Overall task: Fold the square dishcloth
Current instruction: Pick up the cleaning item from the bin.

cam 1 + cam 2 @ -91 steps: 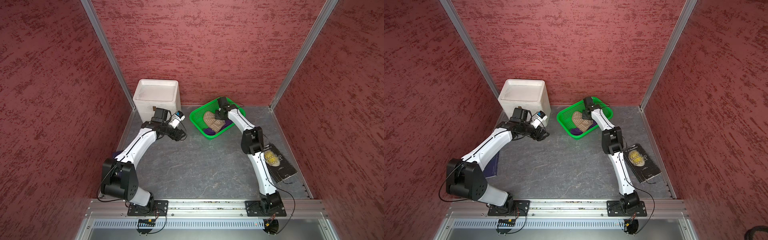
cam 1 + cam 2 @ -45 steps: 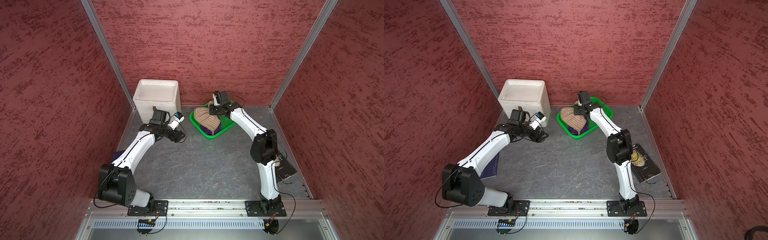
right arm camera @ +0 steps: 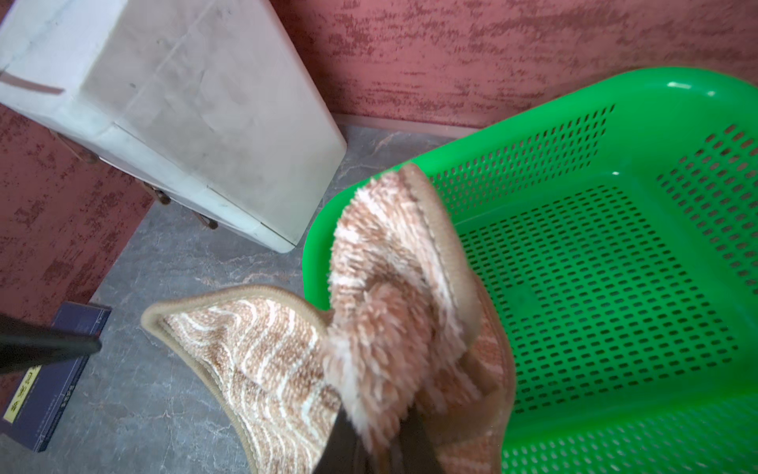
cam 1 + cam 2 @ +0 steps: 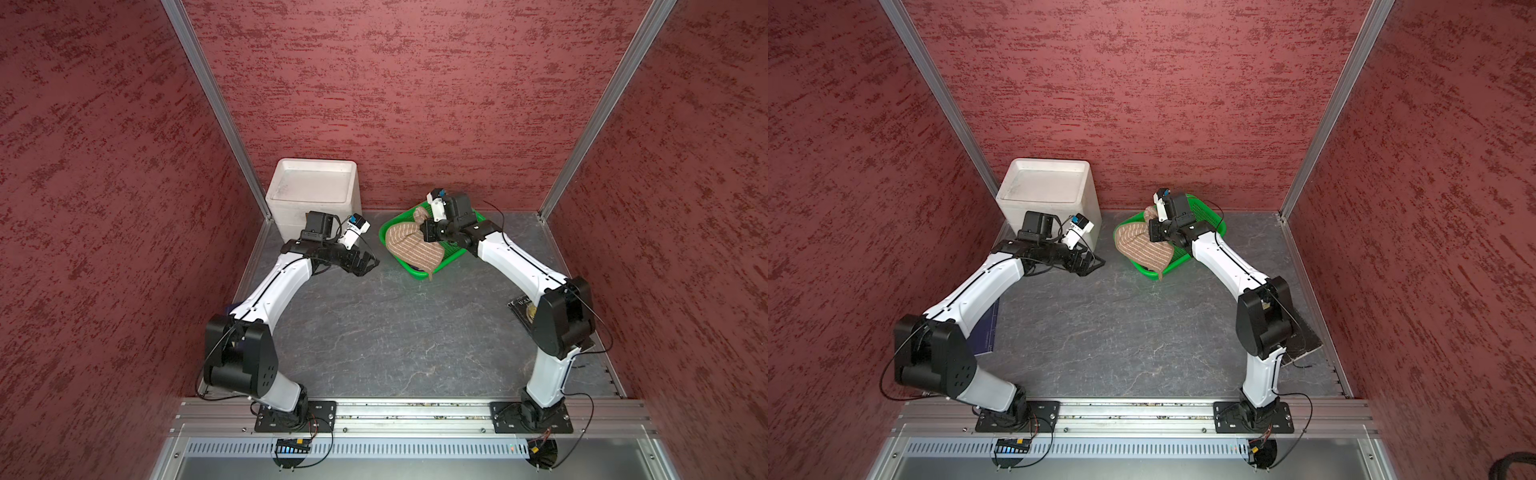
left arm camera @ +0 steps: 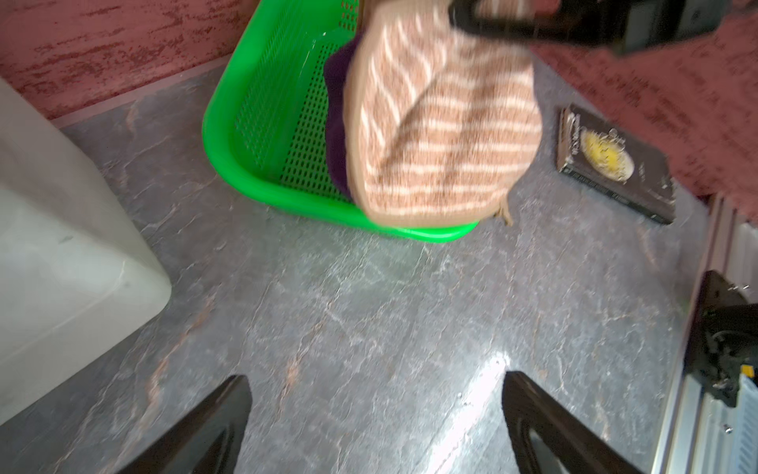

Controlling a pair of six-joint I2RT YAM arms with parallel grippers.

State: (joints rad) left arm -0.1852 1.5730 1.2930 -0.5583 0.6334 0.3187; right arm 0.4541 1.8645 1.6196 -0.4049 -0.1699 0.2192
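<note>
My left gripper grabs the square dishcloth [image 4: 409, 249] next by its loose corner sticking out past the basket's rim, to spread it.
The square dishcloth [image 4: 409, 249] [image 4: 1142, 249] is beige-brown with pale wavy stripes and a fluffy underside. It hangs bunched over the near-left rim of the green basket [image 4: 455, 257] [image 4: 1208, 216]. My right gripper [image 4: 427, 232] [image 4: 1155, 232] [image 3: 377, 435] is shut on a fold of the dishcloth [image 3: 279, 361] and holds it above the basket. My left gripper [image 4: 365, 264] [image 4: 1094, 264] [image 5: 377, 394] stands open over bare table, left of the basket, with nothing between its fingers. In the left wrist view the dishcloth [image 5: 443, 135] dangles ahead of it.
A purple cloth [image 5: 336, 156] lies in the basket [image 5: 229, 156] [image 3: 615, 102]. A white box [image 4: 311, 187] [image 4: 1046, 191] stands at the back left. A black book [image 4: 523, 309] [image 5: 615, 160] lies at the right, a dark blue book [image 4: 988, 332] [image 3: 53, 369] at the left.
The right gripper has lifted the dishcloth out of the basket and carried it toward the basket's left rim. The left gripper has opened wider and shifted slightly.
</note>
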